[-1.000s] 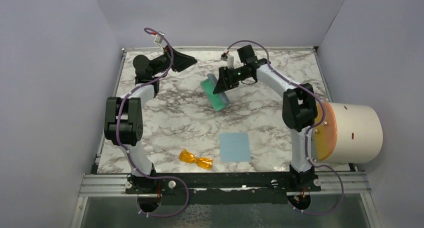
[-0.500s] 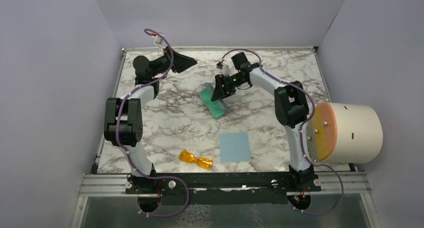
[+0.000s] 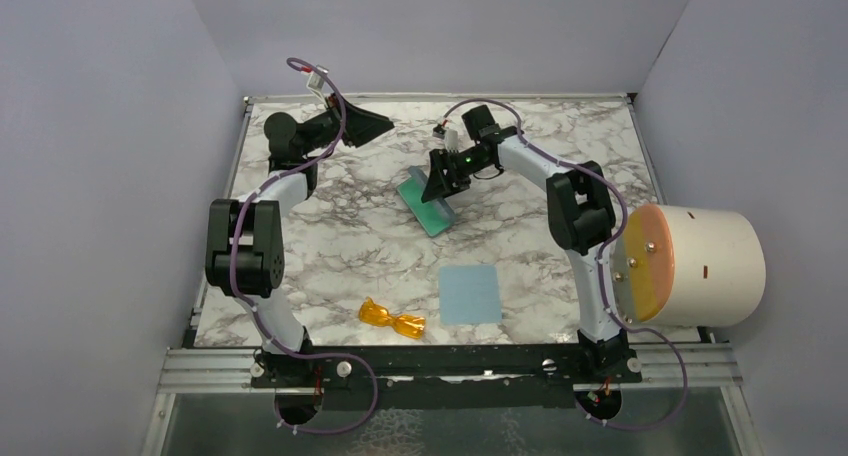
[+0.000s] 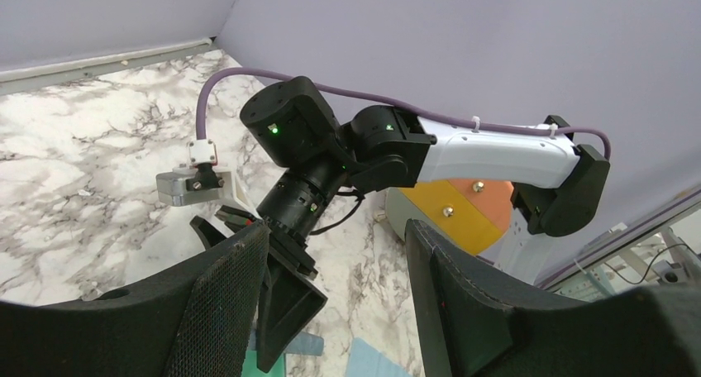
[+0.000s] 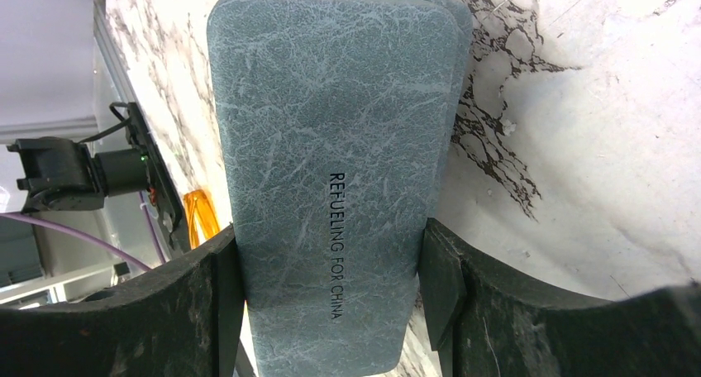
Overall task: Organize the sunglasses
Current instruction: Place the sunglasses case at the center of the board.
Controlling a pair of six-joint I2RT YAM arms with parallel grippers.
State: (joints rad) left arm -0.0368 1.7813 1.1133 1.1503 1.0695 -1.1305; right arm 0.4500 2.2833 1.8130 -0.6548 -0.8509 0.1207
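Observation:
My right gripper should open now. The marble is close under the opened case, so the case would end up in the middle of the table.
The orange-amber sunglasses point(image 3: 392, 319) lie folded on the marble table near the front edge, apart from both grippers; a sliver of them shows in the right wrist view point(image 5: 201, 214). My right gripper point(image 3: 441, 182) is shut on the blue-grey case point(image 5: 331, 170), whose teal inside point(image 3: 424, 202) shows from above at the table's middle back. The case's far end rests on or near the table. My left gripper point(image 3: 372, 125) is open and empty, raised at the back left; it also shows in the left wrist view point(image 4: 337, 290).
A flat light blue cloth point(image 3: 470, 294) lies right of the sunglasses. A cream cylinder with an orange face point(image 3: 700, 264) stands off the table's right edge. Grey walls enclose the table on three sides.
My right gripper moved left and down with the case, bringing it toward the table, then held still. The left arm, sunglasses and cloth have not moved.

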